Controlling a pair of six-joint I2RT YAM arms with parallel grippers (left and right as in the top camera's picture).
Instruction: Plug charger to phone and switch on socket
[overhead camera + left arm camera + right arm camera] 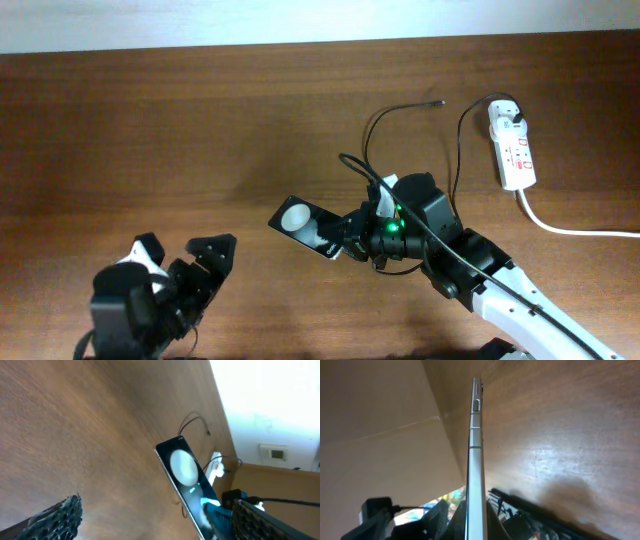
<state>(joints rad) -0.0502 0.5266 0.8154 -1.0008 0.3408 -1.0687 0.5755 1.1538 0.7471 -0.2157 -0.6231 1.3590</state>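
Observation:
My left gripper is to grab the phone next by its long side edge [291,233] [173,482], so its charging end stays free to plug in the charger.
The phone [303,225] is a black slab with a round white glare, held tilted above the table by my right gripper [345,243], which is shut on its right end. In the right wrist view the phone [476,450] shows edge-on between the fingers [476,532]. In the left wrist view the phone [186,472] slants across the middle. My left gripper [190,262] is open and empty at the front left, apart from the phone. The black charger cable [400,108] loops behind the right arm, its tip lying free. The white socket [512,150] lies at the far right.
The thick white cord [570,228] runs from the socket to the right edge. The right arm's own cable crosses over the arm. The table's far edge meets a pale wall at the top.

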